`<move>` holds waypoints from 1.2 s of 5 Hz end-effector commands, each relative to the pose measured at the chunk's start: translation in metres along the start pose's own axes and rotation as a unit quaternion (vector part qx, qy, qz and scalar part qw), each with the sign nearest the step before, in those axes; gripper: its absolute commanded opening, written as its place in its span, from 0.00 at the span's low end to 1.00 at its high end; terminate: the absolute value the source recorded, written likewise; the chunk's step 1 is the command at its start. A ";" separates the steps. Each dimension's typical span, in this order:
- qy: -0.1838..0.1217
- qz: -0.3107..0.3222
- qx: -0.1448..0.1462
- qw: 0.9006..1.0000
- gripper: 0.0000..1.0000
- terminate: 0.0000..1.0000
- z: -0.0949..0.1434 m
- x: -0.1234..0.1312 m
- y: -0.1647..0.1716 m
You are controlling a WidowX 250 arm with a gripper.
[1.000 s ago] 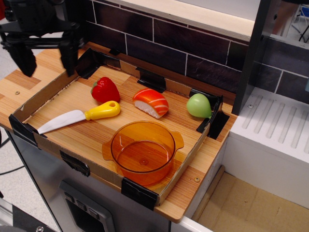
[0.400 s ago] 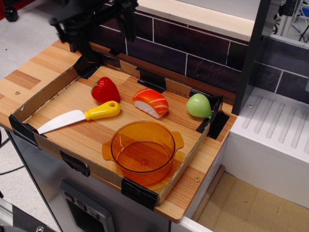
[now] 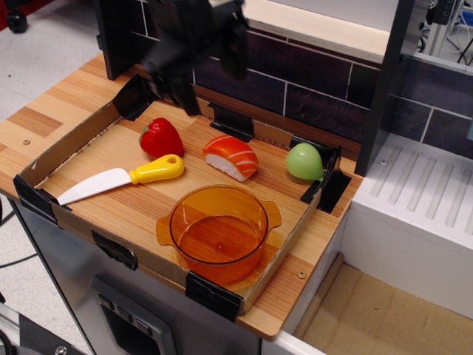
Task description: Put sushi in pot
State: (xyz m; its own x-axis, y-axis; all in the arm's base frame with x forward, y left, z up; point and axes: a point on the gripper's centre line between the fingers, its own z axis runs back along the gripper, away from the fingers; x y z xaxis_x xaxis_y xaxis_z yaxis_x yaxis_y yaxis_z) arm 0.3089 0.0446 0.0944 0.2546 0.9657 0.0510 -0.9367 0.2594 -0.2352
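Note:
Next, my gripper grabs the sushi by its striped orange body (image 3: 233, 151) to get it into the transparent orange pot (image 3: 219, 233).
The sushi (image 3: 231, 157), orange with white stripes over a white base, lies on the wooden board in the middle of the cardboard tray (image 3: 70, 140). The transparent orange pot (image 3: 219, 233) stands empty at the tray's front edge, just in front of the sushi. My black gripper (image 3: 209, 78) hangs above the tray's back edge, behind and a little left of the sushi. It is blurred, its two fingers stand apart, and it holds nothing.
A red toy pepper (image 3: 161, 137) sits left of the sushi, with a yellow-handled toy knife (image 3: 122, 179) in front of it. A green pear-shaped toy (image 3: 304, 162) lies at the right. A dark tiled wall (image 3: 310, 78) rises behind, and a white drainer (image 3: 421, 200) is at the right.
My gripper has swept from the far left corner rightward along the back of the tray, toward the sushi. The toys and the pot have not moved.

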 end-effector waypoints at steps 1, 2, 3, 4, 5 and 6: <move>-0.018 0.032 0.017 0.999 1.00 0.00 -0.017 0.009 -0.018; -0.020 0.033 0.041 0.998 1.00 0.00 -0.031 0.006 -0.016; -0.026 0.032 0.047 0.998 1.00 0.00 -0.048 0.001 -0.015; -0.049 0.016 0.053 0.997 1.00 0.00 -0.066 0.000 -0.016; -0.051 0.007 0.066 0.996 1.00 0.00 -0.075 -0.003 -0.014; -0.048 0.012 0.067 0.997 0.00 0.00 -0.076 -0.007 -0.013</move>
State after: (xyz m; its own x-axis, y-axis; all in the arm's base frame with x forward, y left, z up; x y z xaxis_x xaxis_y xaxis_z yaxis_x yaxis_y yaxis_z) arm 0.3295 0.0249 0.0104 0.2207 0.9670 0.1275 -0.9706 0.2306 -0.0691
